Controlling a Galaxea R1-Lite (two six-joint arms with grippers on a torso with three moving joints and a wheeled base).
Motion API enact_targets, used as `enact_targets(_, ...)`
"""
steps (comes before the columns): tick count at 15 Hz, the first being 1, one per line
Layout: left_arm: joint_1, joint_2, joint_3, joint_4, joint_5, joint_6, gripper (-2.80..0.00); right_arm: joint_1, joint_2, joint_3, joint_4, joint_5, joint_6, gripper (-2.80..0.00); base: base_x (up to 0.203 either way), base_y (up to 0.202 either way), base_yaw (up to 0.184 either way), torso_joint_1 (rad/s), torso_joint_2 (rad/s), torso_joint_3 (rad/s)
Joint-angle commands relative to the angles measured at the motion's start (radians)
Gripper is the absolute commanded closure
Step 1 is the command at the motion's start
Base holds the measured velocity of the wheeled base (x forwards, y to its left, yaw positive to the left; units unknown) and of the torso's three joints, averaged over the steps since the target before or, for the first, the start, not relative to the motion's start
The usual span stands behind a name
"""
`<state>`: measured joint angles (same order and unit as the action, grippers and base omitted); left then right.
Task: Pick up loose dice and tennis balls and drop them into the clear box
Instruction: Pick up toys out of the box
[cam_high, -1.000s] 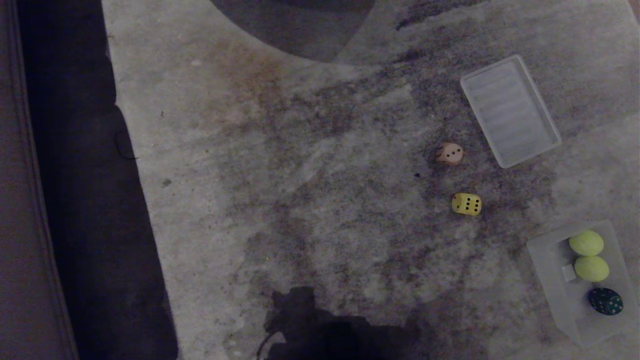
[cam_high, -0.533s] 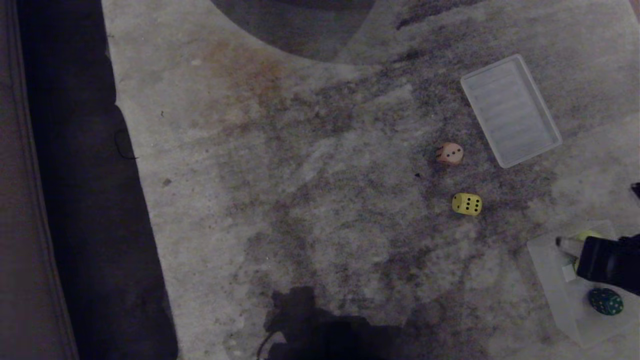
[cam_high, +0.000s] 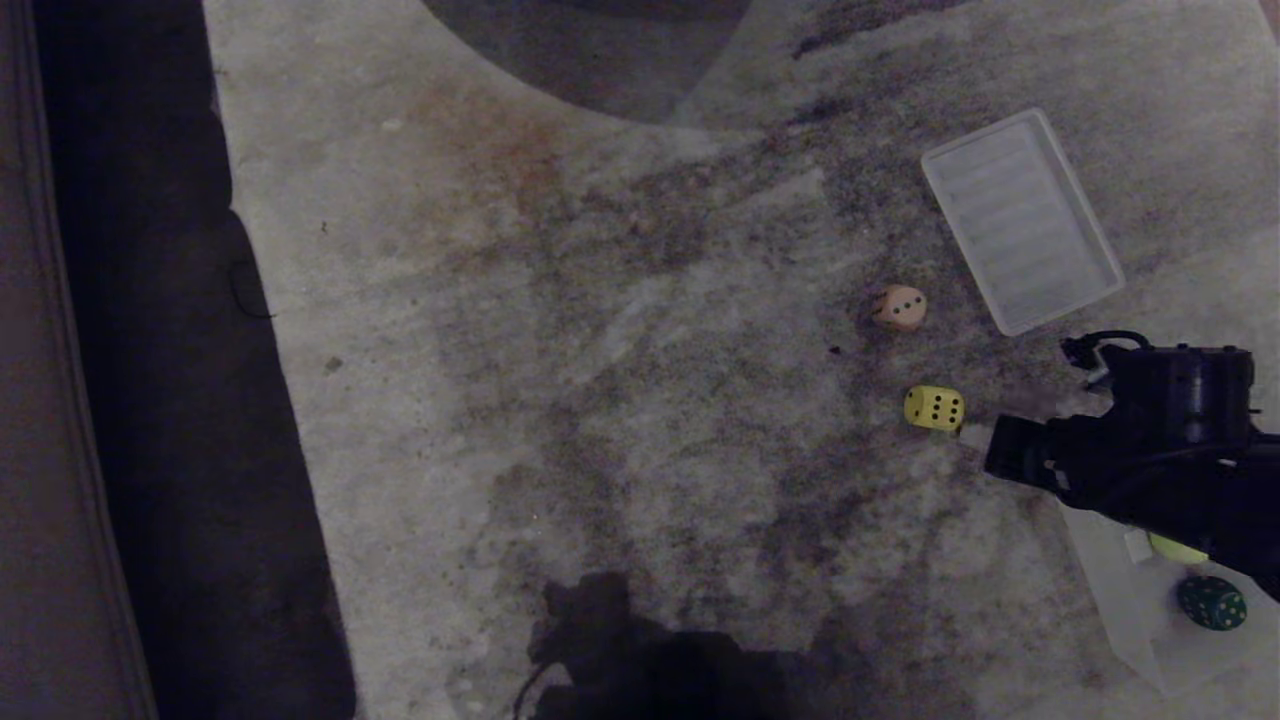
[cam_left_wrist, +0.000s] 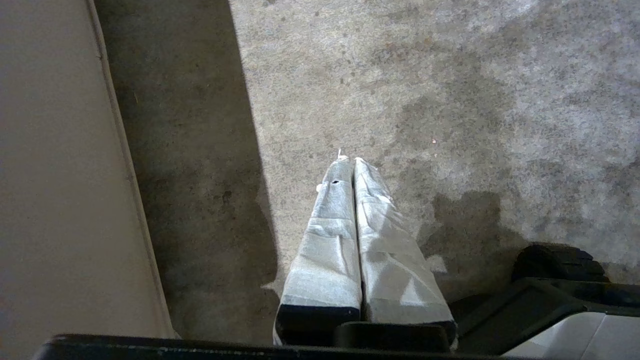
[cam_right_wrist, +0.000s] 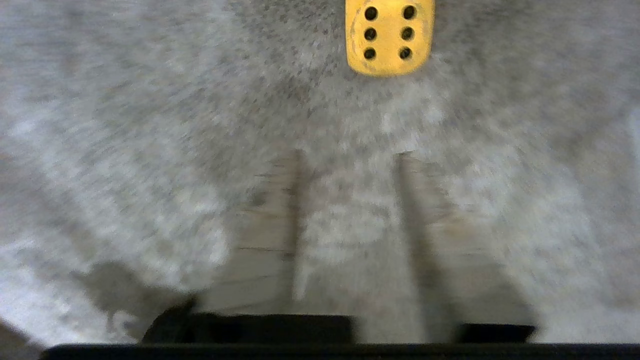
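Note:
The yellow die (cam_high: 933, 408) needs to go into the clear box (cam_high: 1110, 590), so my right gripper should next grab it by its opposite sides.
A yellow die (cam_high: 933, 408) with black pips lies on the pale carpet, and a pinkish-tan die (cam_high: 900, 307) lies just beyond it. My right gripper (cam_high: 995, 418) hovers just right of the yellow die, open and empty. In the right wrist view its fingers (cam_right_wrist: 347, 156) stand apart with the yellow die (cam_right_wrist: 389, 35) ahead of them, not touching. The clear box (cam_high: 1110, 590) sits at the near right under my right arm. It holds a tennis ball (cam_high: 1175, 547), partly hidden, and a dark green die (cam_high: 1211, 603). My left gripper (cam_left_wrist: 349, 160) is parked shut over the carpet.
A flat ribbed clear lid (cam_high: 1020, 220) lies at the far right beyond the dice. A dark strip of floor (cam_high: 150, 400) and a pale wall base (cam_high: 40, 400) run along the left. A dark rounded patch (cam_high: 590, 50) marks the carpet's far edge.
My right arm has come in from the right edge, passed over the clear box and reached the yellow die. It now covers one tennis ball and part of the other.

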<state>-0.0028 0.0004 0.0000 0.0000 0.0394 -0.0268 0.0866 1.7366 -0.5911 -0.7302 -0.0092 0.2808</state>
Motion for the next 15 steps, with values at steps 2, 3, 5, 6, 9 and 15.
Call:
enact_targets(2, 0.0, 0.0, 0.002, 0.0, 0.001, -0.001, 0.0, -0.008, 0.157, -0.063, -0.033, -0.042, -0.006, -2.8, 0.0, 0.0, 0.0, 0.0, 0.0, 0.0)
enact_targets(3, 0.0, 0.0, 0.002, 0.0, 0.001, -0.001, 0.0, -0.009, 0.174, -0.068, -0.034, -0.044, -0.019, -2.8, 0.0, 0.0, 0.0, 0.0, 0.0, 0.0)
enact_targets(5, 0.0, 0.0, 0.002, 0.0, 0.002, -0.001, 0.0, -0.013, 0.198, -0.085, -0.034, -0.067, -0.031, -2.8, 0.0, 0.0, 0.0, 0.0, 0.0, 0.0)
enact_targets(6, 0.0, 0.0, 0.002, 0.0, 0.001, -0.001, 0.0, -0.013, 0.218, -0.098, -0.033, -0.101, -0.03, -2.8, 0.0, 0.0, 0.0, 0.0, 0.0, 0.0)
enact_targets(9, 0.0, 0.0, 0.002, 0.0, 0.001, -0.001, 0.0, -0.02, 0.266, -0.128, -0.034, -0.123, -0.022, -2.8, 0.0, 0.0, 0.0, 0.0, 0.0, 0.0)
enact_targets(15, 0.0, 0.0, 0.002, 0.0, 0.001, -0.001, 0.0, -0.033, 0.353, -0.229, -0.055, -0.124, 0.019, -2.8, 0.0, 0.0, 0.0, 0.0, 0.0, 0.0)
